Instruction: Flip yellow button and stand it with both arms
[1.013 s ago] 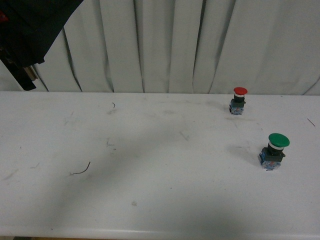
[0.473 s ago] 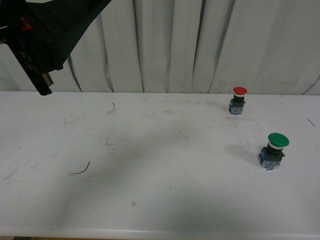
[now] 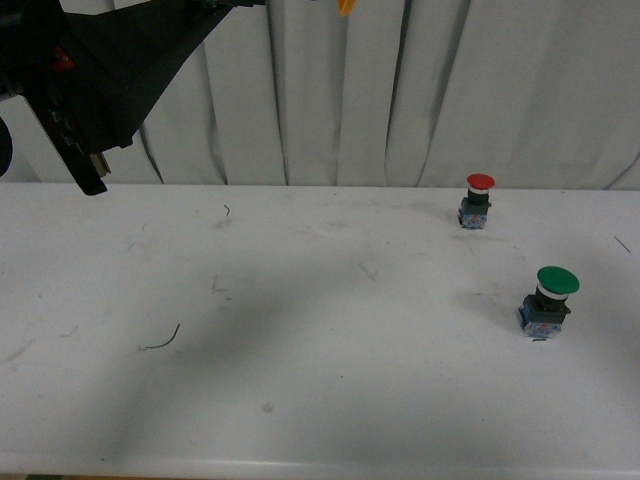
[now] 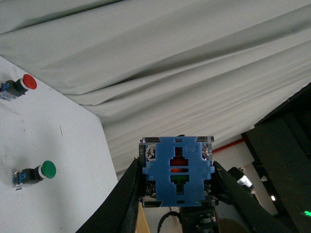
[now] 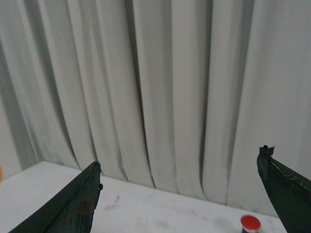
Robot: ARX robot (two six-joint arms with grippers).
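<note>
The right gripper grabs the black collar under its yellow cap next, to flip the yellow button and stand it up.
The yellow button [image 4: 177, 171] is held high off the table, its blue contact block facing the left wrist camera. My left gripper [image 4: 177, 182] is shut on it, one black finger pressed to each side of the block. In the front view only a sliver of the yellow cap [image 3: 345, 6] shows at the top edge, right of the black left arm [image 3: 110, 70] at the upper left. My right gripper [image 5: 181, 158] is open and empty, facing the curtain above the table's far edge. The right arm is out of the front view.
A red-capped switch [image 3: 479, 200] stands at the back right of the white table [image 3: 300, 330], and a green-capped switch [image 3: 548, 300] stands nearer on the right. Grey-white curtain [image 3: 400, 90] closes off the back. The red cap [image 5: 250, 223] also shows low in the right wrist view.
The left arm has swung rightward and further into the front view from the upper left corner. The yellow cap has come into sight at the top edge. The two switches on the table have not moved.
</note>
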